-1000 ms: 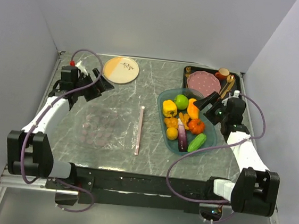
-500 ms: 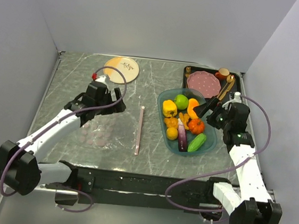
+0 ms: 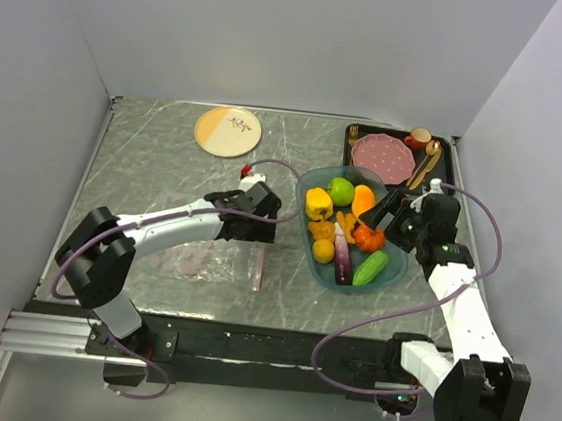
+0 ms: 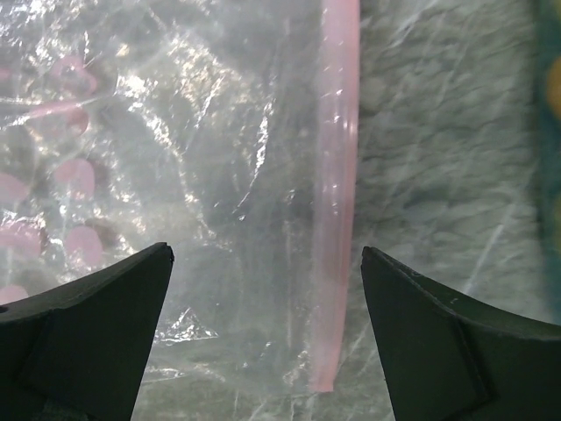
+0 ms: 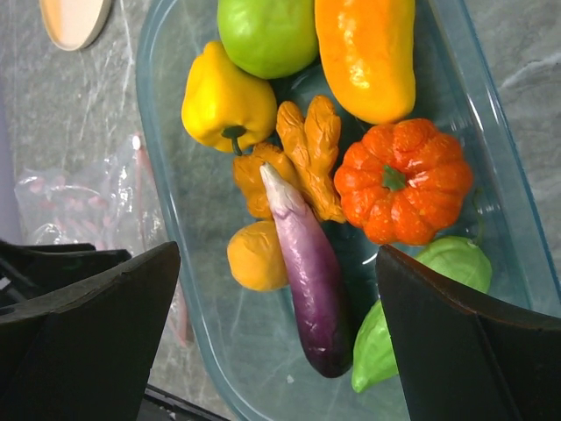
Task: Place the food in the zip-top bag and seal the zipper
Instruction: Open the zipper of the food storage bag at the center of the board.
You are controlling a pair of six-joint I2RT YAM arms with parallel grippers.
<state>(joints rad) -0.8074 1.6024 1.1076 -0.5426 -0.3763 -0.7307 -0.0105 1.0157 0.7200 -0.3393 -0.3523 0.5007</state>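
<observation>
My left gripper needs to go lower first and then close on the zipper. My fingers are above the zipper, so they would miss the zipper if I closed now.
The clear zip-top bag (image 3: 190,258) lies flat on the table, its pink zipper (image 3: 258,268) along its right edge. My left gripper (image 3: 257,230) is open and hovers low over the zipper's far part. In the left wrist view the zipper (image 4: 337,175) runs between the open fingers of my left gripper (image 4: 267,254), over the bag (image 4: 193,175). The food lies in the teal tray (image 3: 303,188). My right gripper (image 3: 381,219) is open above it. The right wrist view shows the right gripper (image 5: 277,248) over the purple eggplant (image 5: 311,281), with yellow pepper (image 5: 226,98), green apple (image 5: 267,33), orange piece (image 5: 366,53), red-orange pumpkin (image 5: 403,180) and green cucumber (image 5: 386,346).
A cream and orange plate (image 3: 228,131) sits at the back left. A black tray with a pink plate (image 3: 384,155) and brown items stands behind the teal tray. Grey walls close in the left, back and right sides.
My left arm has swung right across the bag from the back left and now reaches the zipper. My right gripper has shifted slightly toward the front over the teal tray.
</observation>
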